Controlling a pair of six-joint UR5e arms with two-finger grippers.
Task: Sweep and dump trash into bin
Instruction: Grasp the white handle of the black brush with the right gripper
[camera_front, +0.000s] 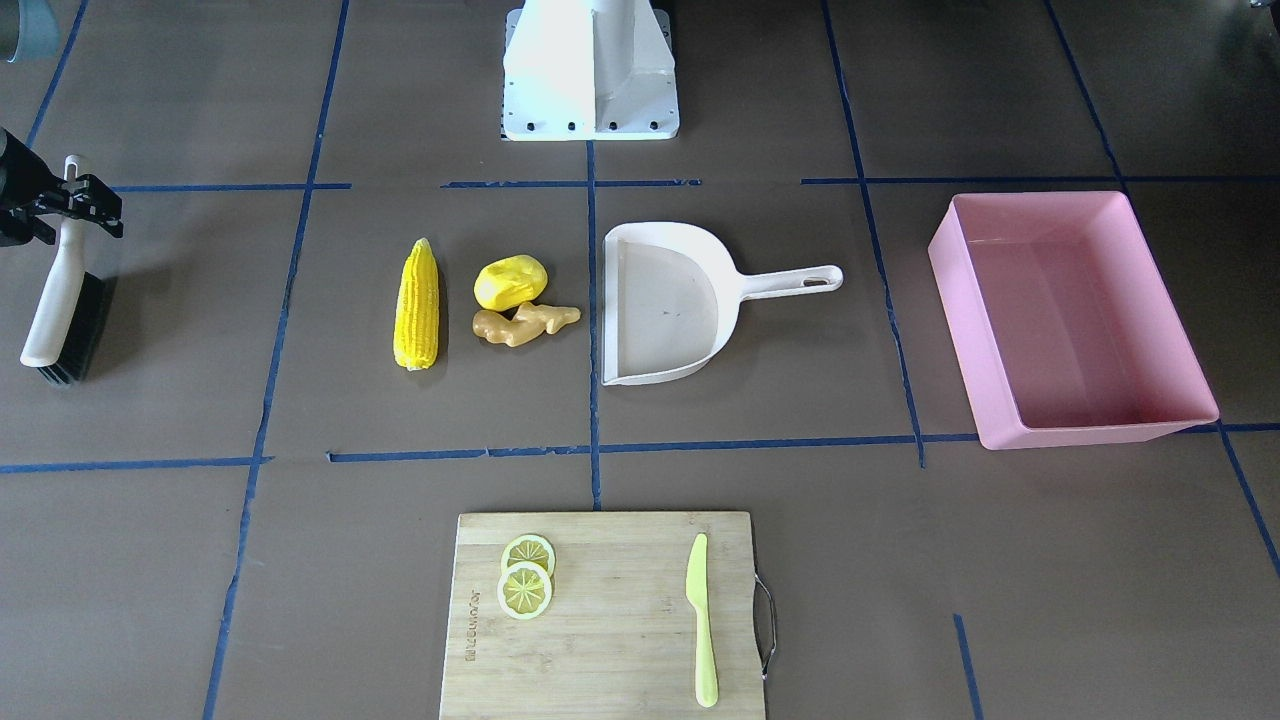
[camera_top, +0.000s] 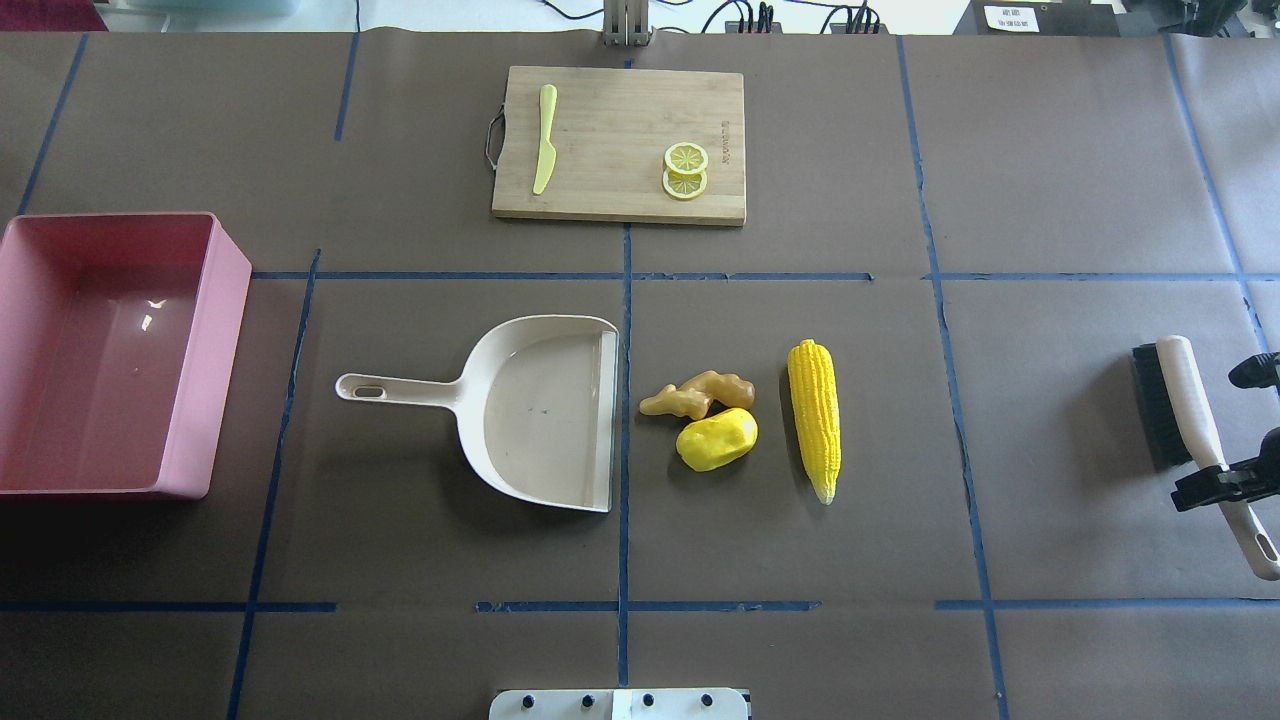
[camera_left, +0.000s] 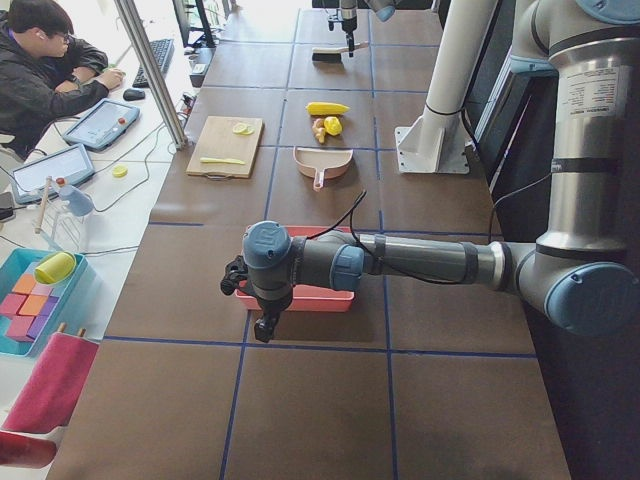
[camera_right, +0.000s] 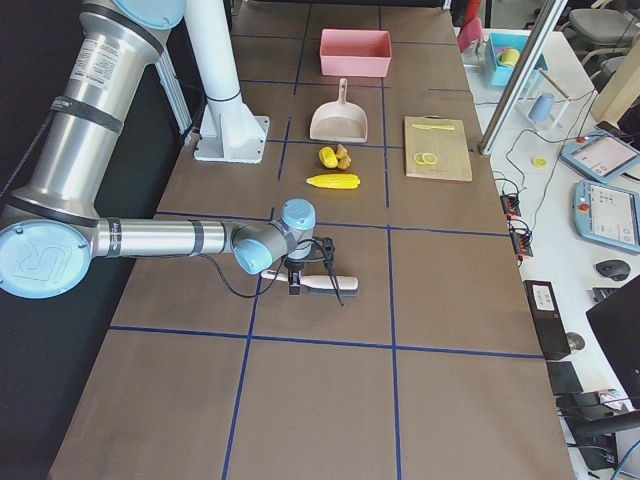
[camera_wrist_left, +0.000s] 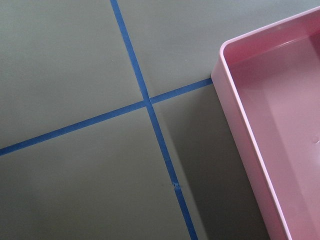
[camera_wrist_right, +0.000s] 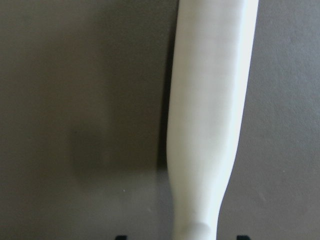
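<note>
I need to grab the brush next with my right gripper, holding it by the narrow neck of its white handle (camera_front: 72, 168), and then I will sweep the trash into the dustpan (camera_front: 665, 300).
The trash lies in the middle of the table: a yellow corn cob (camera_front: 417, 305) (camera_top: 814, 420), a rounded yellow lump (camera_front: 510, 282) (camera_top: 716, 438) and a tan ginger root (camera_front: 525, 323) (camera_top: 700, 392). An off-white dustpan (camera_front: 665, 300) (camera_top: 530, 410) lies beside them, its mouth facing them. The pink bin (camera_front: 960, 300) (camera_top: 232, 350) (camera_wrist_left: 280, 125) stands empty at the robot's left end. My right gripper (camera_front: 72, 195) (camera_top: 1225, 478) is open and straddles the white handle of a brush (camera_top: 1190, 400) (camera_wrist_right: 210, 100) lying on the table. My left gripper (camera_left: 262, 325) hovers by the bin's outer edge; I cannot tell if it is open.
A wooden cutting board (camera_front: 600, 610) (camera_top: 620, 145) at the far edge from the robot carries two lemon slices (camera_top: 685, 170) and a yellow-green knife (camera_top: 544, 138). The robot's white base (camera_front: 590, 70) stands at the near edge. Blue tape lines cross the brown table.
</note>
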